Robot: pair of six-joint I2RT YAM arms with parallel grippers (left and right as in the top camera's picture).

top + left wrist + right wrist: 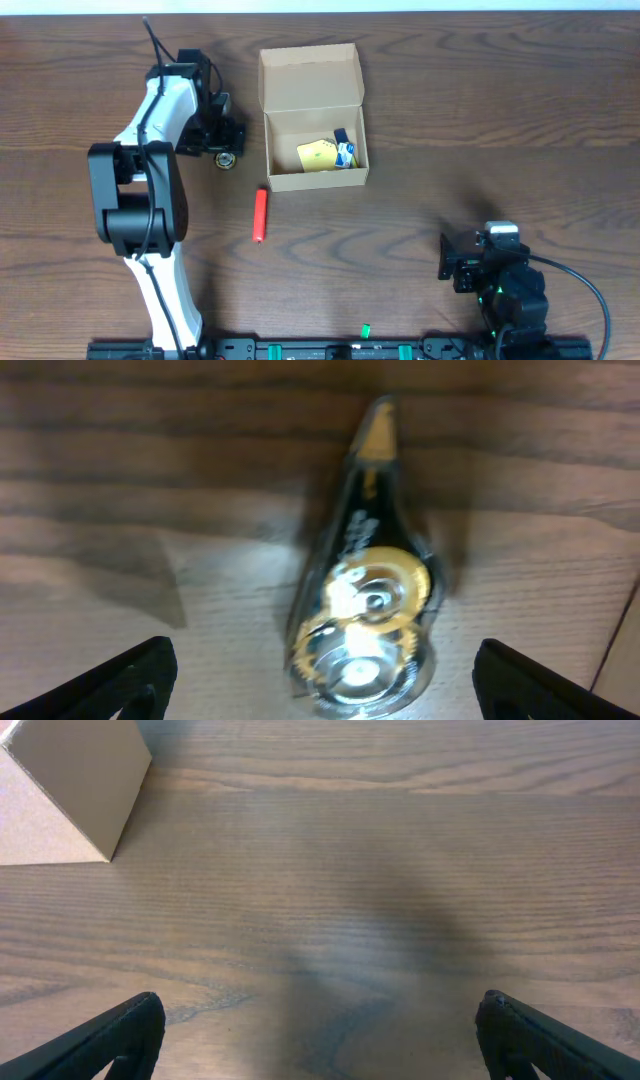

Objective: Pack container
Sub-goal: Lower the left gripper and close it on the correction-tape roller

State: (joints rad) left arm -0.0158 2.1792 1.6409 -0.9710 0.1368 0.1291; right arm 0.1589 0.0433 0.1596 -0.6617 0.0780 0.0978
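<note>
Next, my left gripper takes hold of the dispenser's wide geared body [225, 160], leaving its tip free. The correction tape dispenser then goes flat into the box [315, 178].
The tan cardboard box [315, 178] stands open at the table's middle back, its flap lid [309, 78] folded away. Inside lie a pale yellow pad [319, 155] and a small blue item [345, 152]. A clear and black correction-tape dispenser with gold gears [368, 610] lies on the table left of the box; it also shows in the overhead view [227, 159]. My left gripper [320, 685] is open, its fingers either side of the dispenser, not touching it. A red marker [260, 214] lies in front of the box. My right gripper [320, 1040] is open and empty at the front right.
A corner of the box [70, 795] shows at the top left of the right wrist view. The left arm [150, 180] stretches over the table's left side. A rail [330, 350] runs along the front edge.
</note>
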